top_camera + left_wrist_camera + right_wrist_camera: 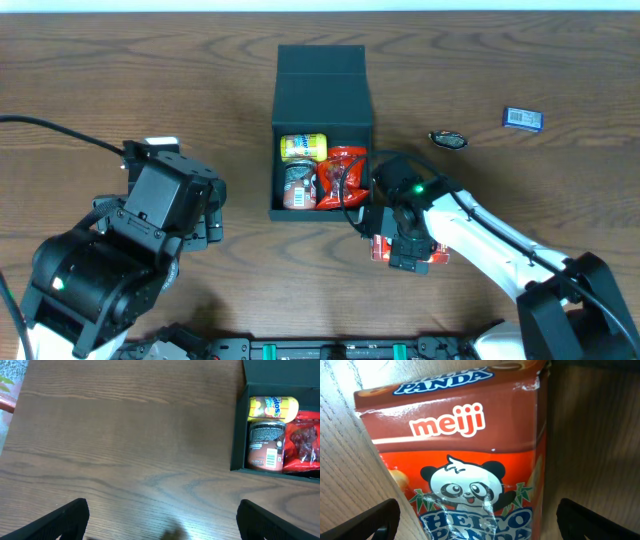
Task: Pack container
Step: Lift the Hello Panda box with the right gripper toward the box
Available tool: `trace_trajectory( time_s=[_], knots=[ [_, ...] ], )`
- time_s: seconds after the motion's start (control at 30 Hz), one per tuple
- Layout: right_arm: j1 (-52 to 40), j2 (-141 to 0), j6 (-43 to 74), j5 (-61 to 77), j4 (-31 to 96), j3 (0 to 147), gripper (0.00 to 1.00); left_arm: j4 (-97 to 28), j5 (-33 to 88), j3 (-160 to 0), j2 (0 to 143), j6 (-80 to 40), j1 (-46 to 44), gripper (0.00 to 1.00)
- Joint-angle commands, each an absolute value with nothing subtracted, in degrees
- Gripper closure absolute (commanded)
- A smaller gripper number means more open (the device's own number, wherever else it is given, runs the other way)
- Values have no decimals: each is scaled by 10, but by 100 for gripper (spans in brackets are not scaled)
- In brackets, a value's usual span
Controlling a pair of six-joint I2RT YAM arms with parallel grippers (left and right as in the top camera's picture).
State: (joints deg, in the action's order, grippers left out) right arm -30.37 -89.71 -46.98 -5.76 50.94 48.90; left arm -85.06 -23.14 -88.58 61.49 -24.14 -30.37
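The robot's right gripper needs to lay the red Hello Panda carton into the container [322, 100], so it needs to grip the carton's long sides and leave the panda face uncovered.
The container [322, 100] is a dark teal box standing open at the table's middle, lid folded back. Inside lie a yellow pack [303, 148], a brown can [298, 186] and a red bag [344, 176]. Just right of its front corner, a red Hello Panda carton [470, 445] lies on the table. My right gripper [480, 522] is open and straddles the carton [437, 258], with a gap at each finger. My left gripper [162, 525] is open over bare wood, left of the container [239, 435], with nothing between its fingers [65, 520].
A small blue packet [522, 118] and a dark oval object [448, 139] lie to the right of the container. A black cable [60, 130] runs in from the left edge. Something red and green [6, 392] shows at the table's corner in the left wrist view.
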Motion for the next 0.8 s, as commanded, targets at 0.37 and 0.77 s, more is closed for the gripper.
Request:
trace_trajectory(
  time_s=[0.37,0.77],
  knots=[
    [-308,-907,-463,-49,519,465,1,-852,-246,-885,614,-238,-300,5],
    [-308,-908,-463,-49,516,463,5,-852,-246,-885,614,-238,-300,5]
  ],
)
